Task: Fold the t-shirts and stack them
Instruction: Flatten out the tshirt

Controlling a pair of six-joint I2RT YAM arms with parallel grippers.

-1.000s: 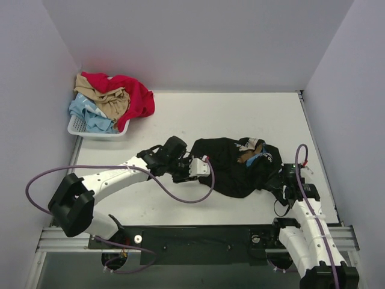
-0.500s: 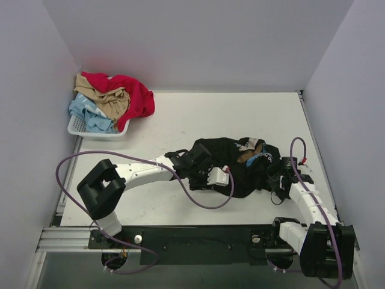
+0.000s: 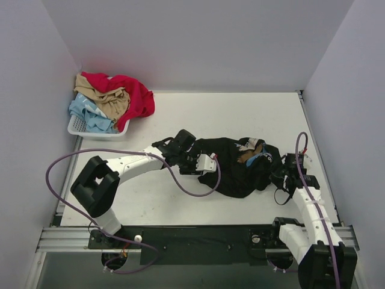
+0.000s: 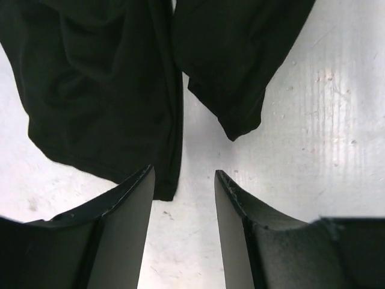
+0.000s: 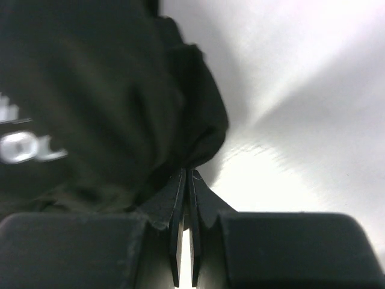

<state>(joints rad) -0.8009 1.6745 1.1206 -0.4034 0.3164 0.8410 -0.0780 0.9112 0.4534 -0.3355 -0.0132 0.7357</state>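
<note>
The t-shirt needs to be spread out for folding, so the left gripper should next take hold of the black t-shirt's hem corner [image 4: 167,190], opposite the right gripper's fold.
A large black t-shirt [image 3: 237,165] with a light-blue-and-white print lies crumpled on the table right of centre. My left gripper [image 3: 207,167] hovers at its left edge. In the left wrist view the gripper [image 4: 183,174] is open and empty, with bare table between the jaws. The shirt's black hem [image 4: 102,84] lies just ahead of the jaws. My right gripper [image 3: 280,174] is at the shirt's right edge. In the right wrist view it [image 5: 187,174] is shut, pinching a fold of the black shirt [image 5: 90,102]. Red [image 3: 135,96], tan [image 3: 111,99] and pale blue [image 3: 87,114] t-shirts are piled at the back left.
The pile sits in a white lattice basket [image 3: 81,127] against the left wall. White walls enclose the table on three sides. A purple cable [image 3: 180,183] loops from the left arm over the table in front of the shirt.
My left gripper reached right along the shirt's front edge half a second ago, then pulled back left to the hem. My right arm shifted slightly and stays at the shirt's right edge.
</note>
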